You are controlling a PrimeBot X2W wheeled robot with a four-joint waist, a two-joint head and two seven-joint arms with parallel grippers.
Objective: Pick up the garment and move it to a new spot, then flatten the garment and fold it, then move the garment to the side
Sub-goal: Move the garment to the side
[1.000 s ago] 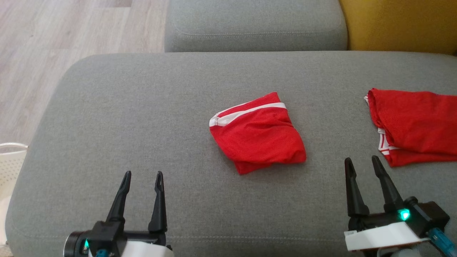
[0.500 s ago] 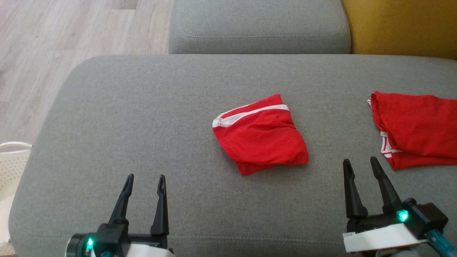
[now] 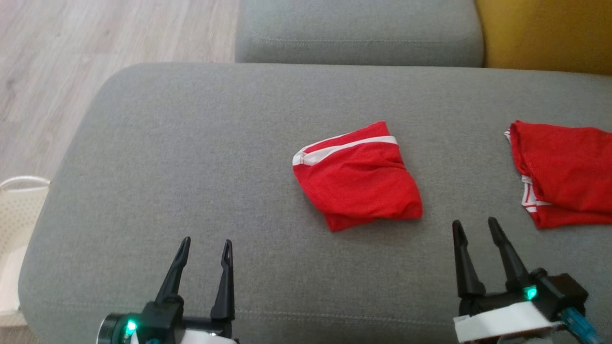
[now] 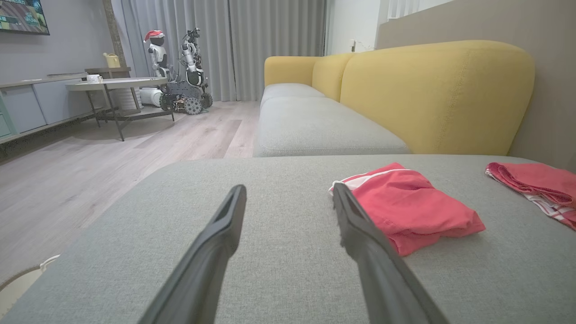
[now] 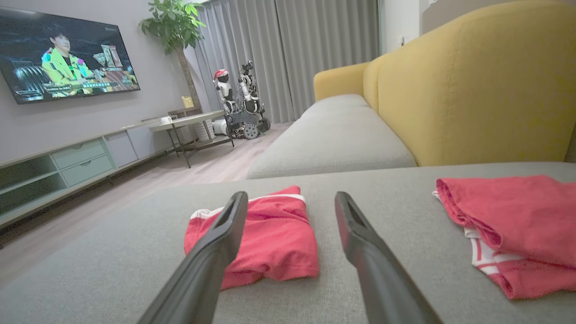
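The robot's right hand should next grab the folded garment by its plain red edge (image 3: pixel 414 192), opposite the garment's white corner (image 3: pixel 300 158). Then the garment can be moved to the side.
A folded red garment (image 3: pixel 356 177) with white stripes lies near the middle of the grey sofa seat (image 3: pixel 191 143); it also shows in the left wrist view (image 4: pixel 409 207) and the right wrist view (image 5: pixel 279 234). My left gripper (image 3: pixel 206 241) is open and empty, hovering near the seat's front edge, well to the left of the garment (image 4: pixel 289 189). My right gripper (image 3: pixel 474 222) is open and empty, just to the right of and nearer than the garment's lower right corner (image 5: pixel 291 196).
A second red garment (image 3: pixel 564 174) with white trim lies folded at the right of the seat (image 5: pixel 517 216). A yellow backrest (image 3: pixel 545 33) and another grey cushion (image 3: pixel 358 28) stand behind. A pale basket (image 3: pixel 16 205) sits on the wooden floor at the left.
The head camera has moved, so the whole picture sits slightly further right. My right gripper now stands a little closer to the middle garment. Both grippers stay open; the garments lie as before.
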